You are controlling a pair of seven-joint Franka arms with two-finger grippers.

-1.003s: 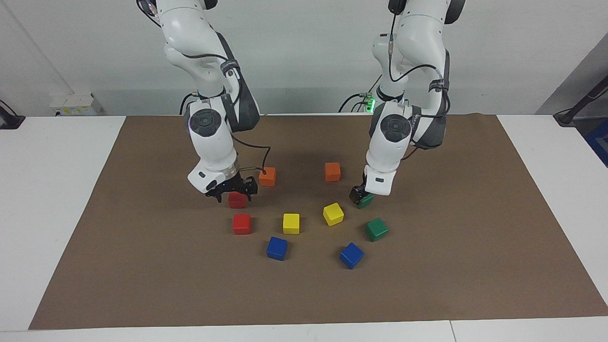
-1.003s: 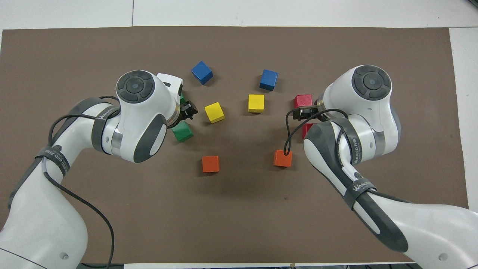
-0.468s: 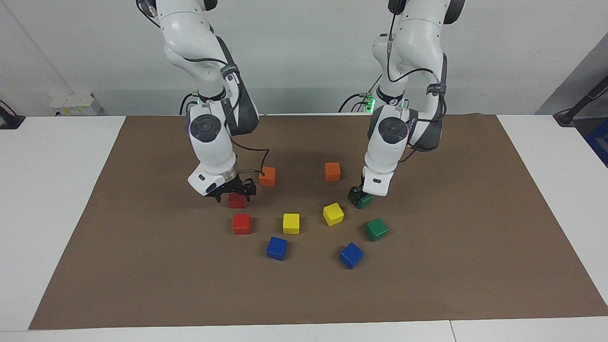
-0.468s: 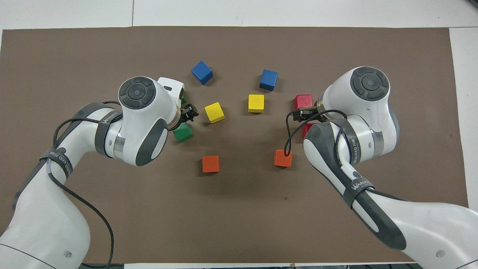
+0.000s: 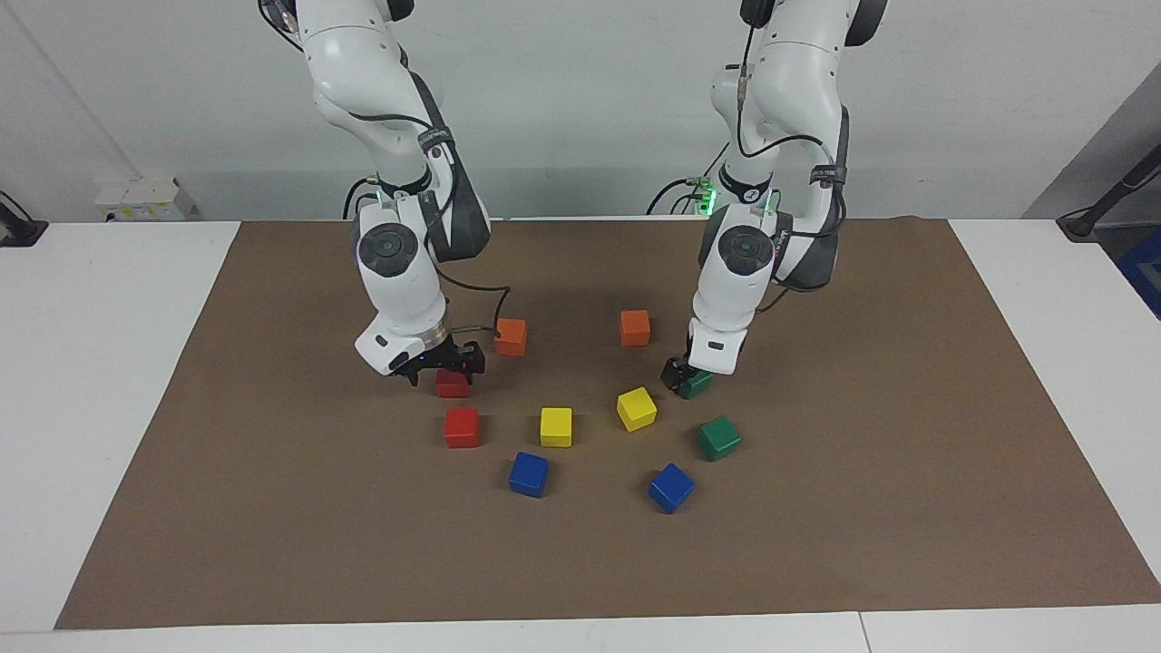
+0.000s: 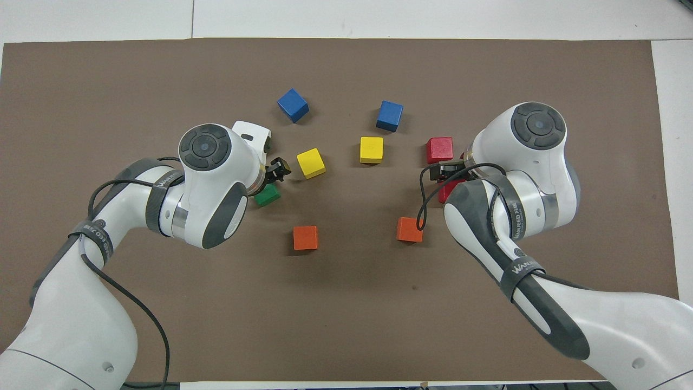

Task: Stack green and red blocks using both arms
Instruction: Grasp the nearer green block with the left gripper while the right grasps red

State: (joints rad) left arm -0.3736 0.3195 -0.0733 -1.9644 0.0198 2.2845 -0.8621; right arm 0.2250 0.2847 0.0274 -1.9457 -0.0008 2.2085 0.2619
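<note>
The right gripper isn't ready to close yet: the nearer red block's top (image 6: 449,190) shows on the base side of its fingers, so they would miss now. The right gripper needs to move back toward my base and down about 3 cm first, then close on the red block.
My right gripper (image 5: 447,368) is low over a red block (image 5: 453,385), whose top shows out past its fingers. In the overhead view this gripper (image 6: 445,170) covers only part of that block (image 6: 448,190). The second red block (image 5: 462,427) lies just farther from the robots, free (image 6: 439,150). My left gripper (image 5: 682,376) is down at a green block (image 5: 697,385), which peeks out under the wrist in the overhead view (image 6: 266,195); the gripper shows there too (image 6: 277,169). The second green block (image 5: 719,438) lies farther out and is hidden under the left wrist in the overhead view.
Two orange cubes (image 5: 512,336) (image 5: 635,327) lie nearer to the robots than the grippers. Two yellow cubes (image 5: 556,426) (image 5: 637,408) and two blue cubes (image 5: 529,473) (image 5: 670,487) lie between and farther out. All rest on a brown mat (image 5: 862,508).
Both arms have lowered their grippers a little. Both grippers stay low at their blocks. No block has visibly moved.
</note>
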